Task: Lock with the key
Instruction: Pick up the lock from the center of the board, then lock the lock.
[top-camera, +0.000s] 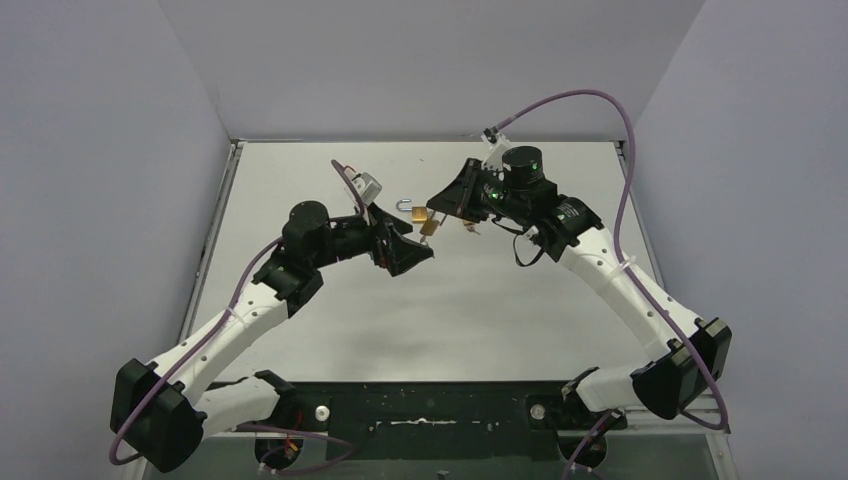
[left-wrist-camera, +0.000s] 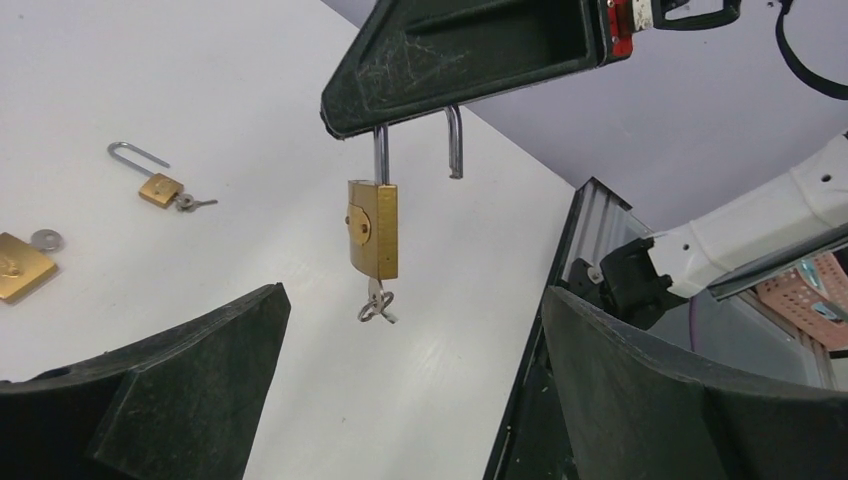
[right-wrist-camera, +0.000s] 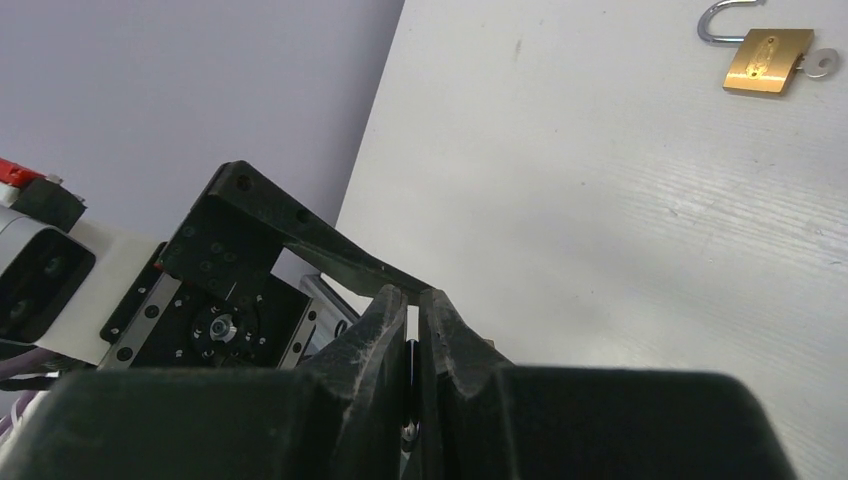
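My left gripper grabs the key by the ringed end (top-camera: 424, 241) (left-wrist-camera: 376, 305) jutting from the padlock's bottom next, to turn it and lock.
A brass padlock (left-wrist-camera: 373, 228) hangs by its steel shackle (left-wrist-camera: 381, 152) from my right gripper (top-camera: 437, 207), above the white table. The shackle is open; its free leg (left-wrist-camera: 454, 140) hangs clear of the body. A key (left-wrist-camera: 376, 303) with a ring sticks out of the padlock's underside. In the right wrist view my right gripper (right-wrist-camera: 412, 300) is shut, with a sliver of metal between its fingers. My left gripper (left-wrist-camera: 412, 300) is open wide and empty, just below and in front of the key. In the top view the padlock (top-camera: 428, 226) sits between the two grippers, left gripper (top-camera: 410, 255) below it.
Two more brass padlocks lie on the table: one with an open shackle and key (left-wrist-camera: 160, 188), another (left-wrist-camera: 20, 265) at the left edge of the left wrist view. The right wrist view shows one (right-wrist-camera: 766, 60) at top right. The table's metal edge (left-wrist-camera: 570, 240) runs nearby.
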